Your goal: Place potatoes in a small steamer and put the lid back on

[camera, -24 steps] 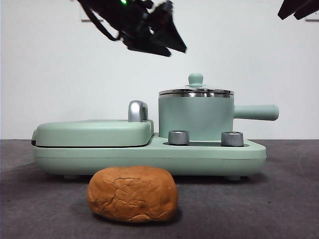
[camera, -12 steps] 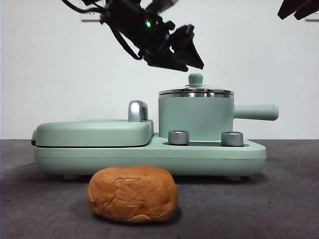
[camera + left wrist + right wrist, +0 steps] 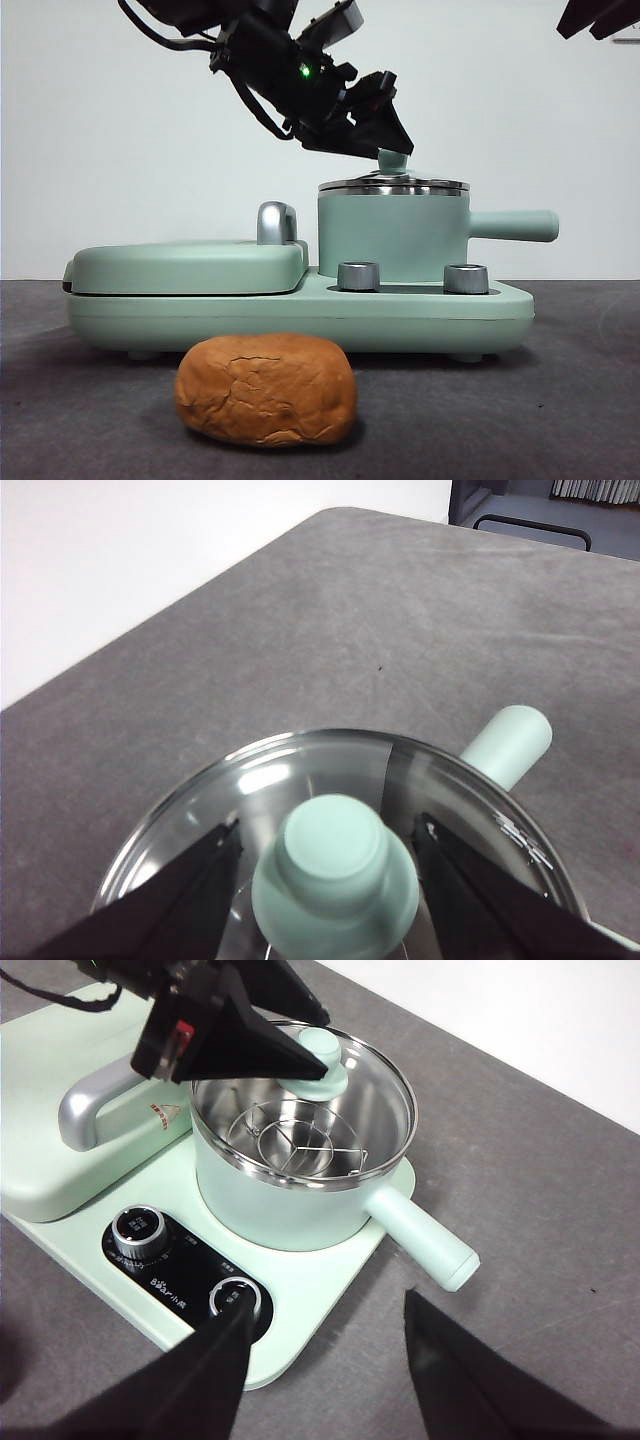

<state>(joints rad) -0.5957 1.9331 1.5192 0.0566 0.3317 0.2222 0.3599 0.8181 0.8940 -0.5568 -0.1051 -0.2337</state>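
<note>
My left gripper grabs the lid by its narrow mint-green knob (image 3: pixel 393 162) (image 3: pixel 335 870) next, since the lid's glass disc spreads far wider than the open fingers.
The potato (image 3: pixel 265 388), an orange-brown cracked lump, lies on the grey table in front of the appliance. The small steamer (image 3: pixel 393 238) (image 3: pixel 300 1185) is a mint-green pot standing on the base, its straight handle (image 3: pixel 512 225) pointing right. The glass lid (image 3: pixel 393 184) (image 3: pixel 290 780) sits on it. My left gripper (image 3: pixel 388 135) (image 3: pixel 328 830) is open, tilted down over the lid, with one jaw on each side of the mint knob (image 3: pixel 335 875) (image 3: pixel 322 1055). My right gripper (image 3: pixel 328 1305) hangs open and empty above the base's near corner; it shows as a black tip (image 3: pixel 598 15).
The pot stands on a mint-green base (image 3: pixel 300 310) with two steel dials (image 3: pixel 359 276) and a flat closed griddle cover (image 3: pixel 185 265) on the left. Through the glass a steel rack (image 3: pixel 295 1145) is seen inside the pot. Grey cloth covers the table.
The left arm has come down and to the right, from high above the griddle to the lid's knob. Potato, pot and right arm have stayed put.
</note>
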